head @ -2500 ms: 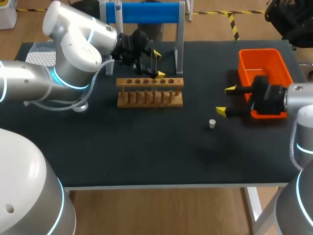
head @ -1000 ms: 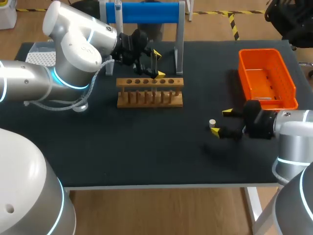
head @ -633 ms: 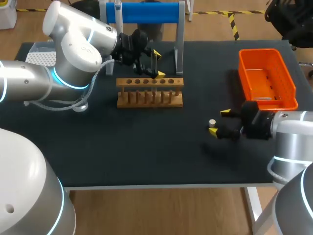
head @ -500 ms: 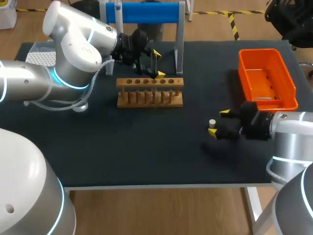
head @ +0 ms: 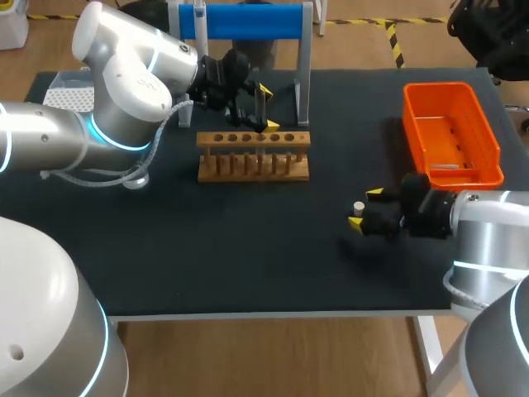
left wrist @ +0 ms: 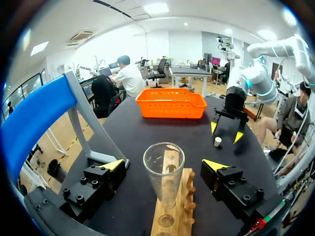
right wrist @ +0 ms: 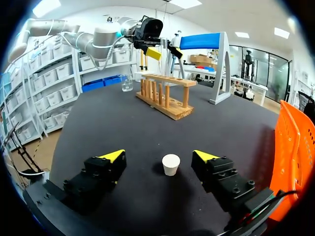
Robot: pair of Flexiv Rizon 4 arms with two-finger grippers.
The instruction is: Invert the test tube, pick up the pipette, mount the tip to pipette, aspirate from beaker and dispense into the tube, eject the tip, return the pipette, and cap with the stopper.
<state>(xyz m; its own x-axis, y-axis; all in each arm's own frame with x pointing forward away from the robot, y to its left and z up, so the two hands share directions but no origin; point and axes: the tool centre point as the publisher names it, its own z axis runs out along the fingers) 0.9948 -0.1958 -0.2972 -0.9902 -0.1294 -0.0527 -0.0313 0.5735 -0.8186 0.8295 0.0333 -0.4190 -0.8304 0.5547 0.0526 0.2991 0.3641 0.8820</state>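
The white stopper is next, and my right gripper needs to grab it by its wide top (head: 359, 206) (right wrist: 171, 161). Its narrow end then stays free to plug the test tube.
A clear test tube (left wrist: 164, 177) stands mouth up in the wooden rack (left wrist: 173, 216). My left gripper (left wrist: 164, 165) is open around it, with a gap on each side; it hangs over the rack (head: 253, 155) in the head view. The small white stopper (right wrist: 171, 164) sits on the black mat between the fingers of my right gripper (right wrist: 159, 156), which is open and clear of it on both sides. From above, the stopper (head: 359, 207) lies inside that gripper (head: 364, 209). The pipette (head: 199, 20) hangs on the blue stand (head: 248, 21).
An orange bin (head: 450, 132) stands at the right, just behind my right arm. A white tip box (head: 69, 97) and a glass beaker (right wrist: 127, 84) are at the far left, near my left arm. Bare mat lies in front of the rack.
My right gripper has come down towards the mat until the stopper lies between its fingers, and the fingers have drawn in slightly. The left arm has not moved.
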